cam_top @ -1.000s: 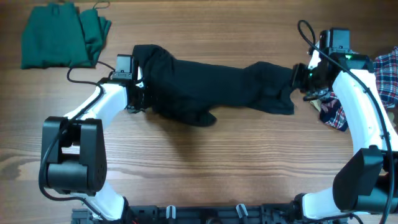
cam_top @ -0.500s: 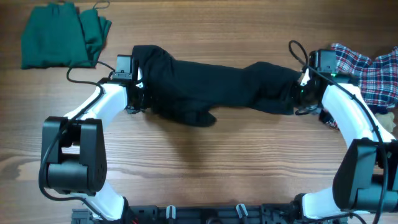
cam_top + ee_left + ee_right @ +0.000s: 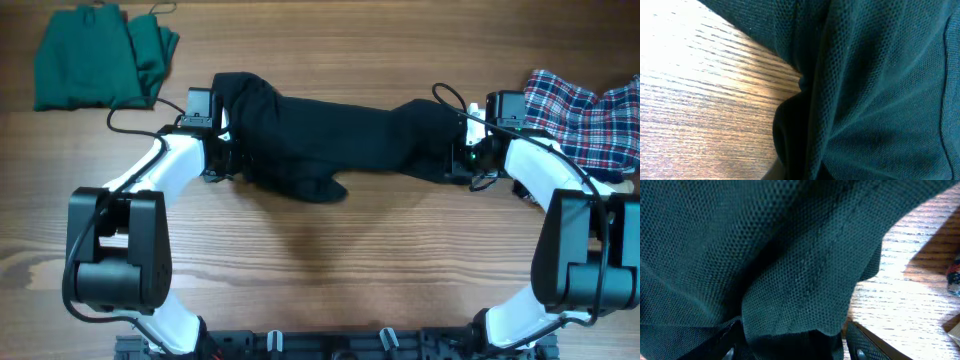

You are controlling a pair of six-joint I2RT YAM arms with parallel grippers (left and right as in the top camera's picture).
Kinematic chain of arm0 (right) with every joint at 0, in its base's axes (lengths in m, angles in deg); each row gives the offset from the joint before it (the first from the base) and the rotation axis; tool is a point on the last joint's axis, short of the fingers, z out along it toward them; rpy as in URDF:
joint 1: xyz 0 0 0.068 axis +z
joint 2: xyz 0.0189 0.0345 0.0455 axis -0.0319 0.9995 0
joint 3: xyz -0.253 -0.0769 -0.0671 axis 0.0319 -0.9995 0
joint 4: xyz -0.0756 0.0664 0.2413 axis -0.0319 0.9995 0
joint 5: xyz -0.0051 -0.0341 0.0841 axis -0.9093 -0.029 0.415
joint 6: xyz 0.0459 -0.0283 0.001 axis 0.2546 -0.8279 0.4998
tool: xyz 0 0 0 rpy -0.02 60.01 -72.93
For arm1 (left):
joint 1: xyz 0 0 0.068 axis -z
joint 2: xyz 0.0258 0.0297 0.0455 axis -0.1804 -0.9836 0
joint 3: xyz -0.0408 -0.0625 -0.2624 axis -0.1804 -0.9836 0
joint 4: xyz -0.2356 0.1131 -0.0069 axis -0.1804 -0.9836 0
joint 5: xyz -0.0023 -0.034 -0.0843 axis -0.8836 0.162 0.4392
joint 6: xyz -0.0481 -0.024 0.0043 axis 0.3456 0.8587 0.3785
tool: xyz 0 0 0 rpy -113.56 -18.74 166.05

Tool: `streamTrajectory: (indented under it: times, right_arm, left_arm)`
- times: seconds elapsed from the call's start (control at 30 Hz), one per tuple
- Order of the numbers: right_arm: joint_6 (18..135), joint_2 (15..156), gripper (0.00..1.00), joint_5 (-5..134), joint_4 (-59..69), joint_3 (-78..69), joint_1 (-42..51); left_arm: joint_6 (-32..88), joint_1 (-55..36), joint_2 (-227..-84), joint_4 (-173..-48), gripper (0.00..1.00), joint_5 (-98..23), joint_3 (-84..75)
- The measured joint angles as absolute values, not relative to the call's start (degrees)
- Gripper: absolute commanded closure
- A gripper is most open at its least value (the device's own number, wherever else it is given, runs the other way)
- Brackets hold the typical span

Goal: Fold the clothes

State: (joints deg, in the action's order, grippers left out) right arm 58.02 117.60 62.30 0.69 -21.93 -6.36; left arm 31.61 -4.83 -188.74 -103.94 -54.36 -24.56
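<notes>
Next, my right gripper grabs the black shirt's end opposite my left gripper. Then both grippers stretch the shirt open for folding.
The black shirt [image 3: 340,135] lies bunched in a long roll across the middle of the table. At its left end my left gripper [image 3: 228,150] is shut on a fold, and dark mesh fabric [image 3: 880,75] fills the left wrist view down to the jaws. My right gripper [image 3: 455,155] stands open at the shirt's right end. There a lump of black fabric [image 3: 765,245] sits between its spread fingers [image 3: 865,347]. A folded green garment [image 3: 95,55] rests at the far left corner. The plaid shirt [image 3: 585,110] lies crumpled at the far right.
A black cable [image 3: 130,125] loops on the wood between the green garment and my left arm. Another cable [image 3: 450,95] arcs above my right wrist. Bare wood [image 3: 330,260] stretches in front of the shirt. A bit of plaid [image 3: 954,272] shows at the right wrist view's edge.
My right arm has come down, and its gripper now sits at the black shirt's right end. The plaid shirt is uncovered. The left arm has not moved.
</notes>
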Motion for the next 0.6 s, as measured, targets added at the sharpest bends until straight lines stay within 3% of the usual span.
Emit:
streamTrajectory:
  times: [0.13,0.23,0.6]
  right_arm:
    - [57.2,117.9,0.6,62.7,1.2,-21.6,-6.6]
    - [58.1,117.9,0.93,64.6,2.7,-21.5,-6.6]
    - [64.7,118.0,0.96,68.4,19.5,-18.1,-6.6]
  left_arm:
    - [31.6,-4.8,-188.7,-103.9,0.96,-54.4,-24.6]
    - [31.6,-4.8,-188.7,-103.9,0.96,-54.5,-24.6]
    - [31.6,-4.8,-187.6,-108.4,0.96,-54.6,-24.6]
